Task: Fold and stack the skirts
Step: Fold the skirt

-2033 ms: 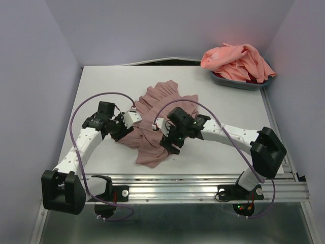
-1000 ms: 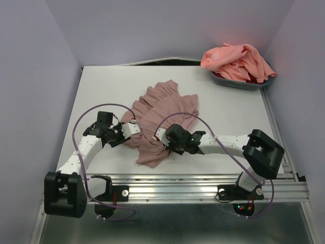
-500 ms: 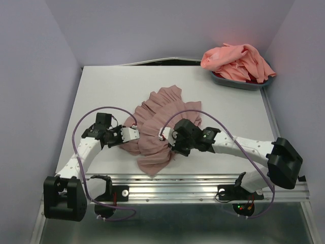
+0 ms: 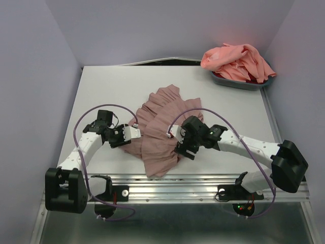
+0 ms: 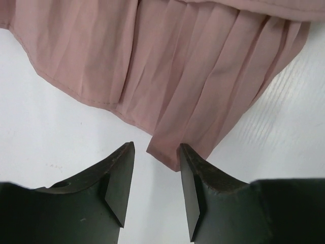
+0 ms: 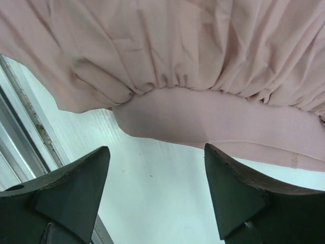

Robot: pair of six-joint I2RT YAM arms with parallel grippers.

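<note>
My right gripper grabs the dusty mauve-pink skirt [image 4: 160,127] by its gathered waistband's edge next, to spread the crumpled cloth for folding.
The dusty mauve-pink skirt [image 4: 160,127] lies crumpled in the middle of the white table [image 4: 101,86]. My left gripper [image 4: 136,133] is at its left edge, open; in the left wrist view [image 5: 156,147] a pleated hem corner [image 5: 167,152] lies at the fingertips, not pinched. My right gripper [image 4: 182,147] is at the skirt's right side, wide open and empty; the right wrist view [image 6: 156,148] shows the gathered waistband [image 6: 213,122] just ahead of the tips. The salmon-coral skirt [image 4: 236,61] is heaped at the back right.
The salmon-coral skirt sits in a grey bin [image 4: 238,82] at the back right corner. An aluminium rail [image 4: 203,180] runs along the near edge, close to the skirt's lower tip. Purple cables loop over both arms. Walls enclose the left, back and right.
The mauve-pink skirt has been dragged toward the near edge and slightly right. My right gripper has moved right, off the cloth to its right edge. My left gripper shifted slightly toward the near edge.
</note>
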